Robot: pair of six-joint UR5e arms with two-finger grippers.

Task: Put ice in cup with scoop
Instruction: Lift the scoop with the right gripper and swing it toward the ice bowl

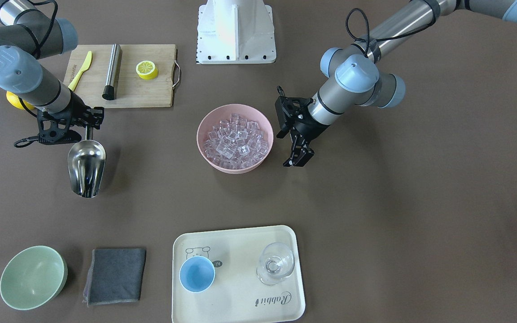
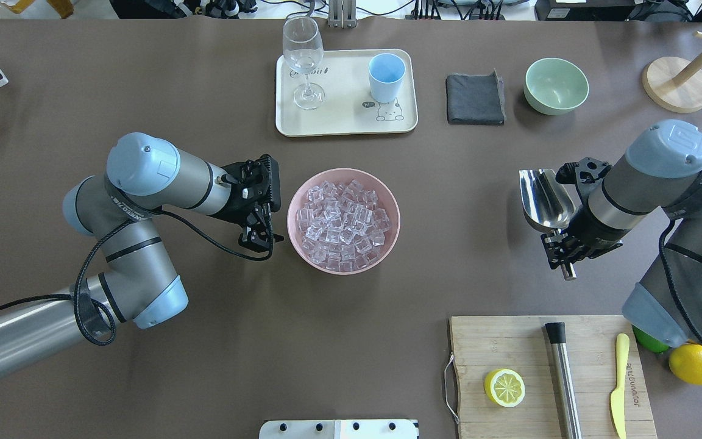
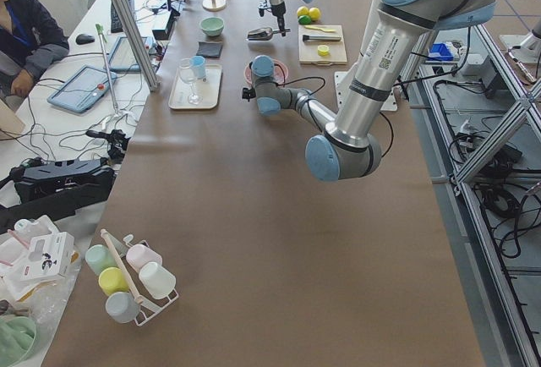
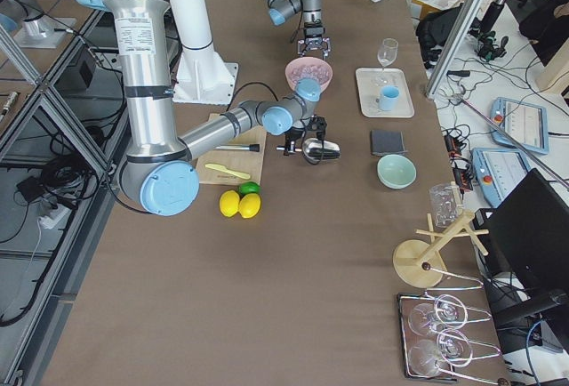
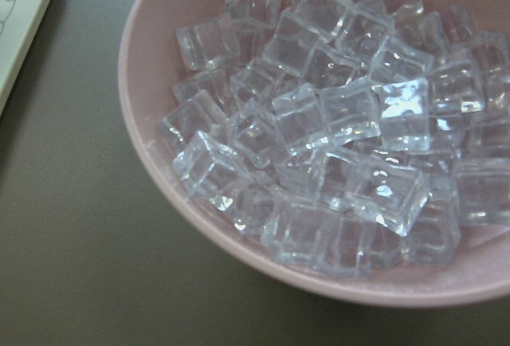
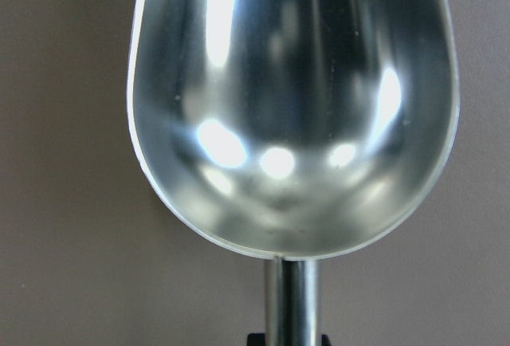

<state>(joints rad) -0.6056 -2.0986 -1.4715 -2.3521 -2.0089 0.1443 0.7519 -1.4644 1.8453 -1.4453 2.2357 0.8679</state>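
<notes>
The wide pink bowl is full of loose ice cubes. My left gripper should keep the bowl level, so next it needs to grab the bowl by its rim [image 1: 270,125].
The ice [image 1: 236,143] fills a pink bowl [image 1: 204,154] at the table's middle; it also shows in the overhead view [image 2: 343,219] and the left wrist view [image 5: 335,131]. The light-blue cup [image 1: 197,273] [image 2: 386,76] stands upright and empty on a cream tray [image 1: 240,305]. My right gripper [image 1: 89,123] [image 2: 564,256] is shut on the handle of the steel scoop [image 1: 86,168] [image 2: 546,198], held over bare table, far from the bowl. The trough is empty in the right wrist view [image 6: 291,107]. My left gripper [image 1: 296,159] [image 2: 258,238] is open and empty beside the bowl's rim.
A clear wine glass [image 1: 275,268] shares the tray with the cup. A pale green bowl [image 1: 32,278] and a grey cloth [image 1: 115,276] lie beside the tray. A wooden board [image 1: 128,96] holds a steel cylinder [image 1: 112,72], a lemon half [image 1: 146,70] and a yellow knife [image 1: 80,70].
</notes>
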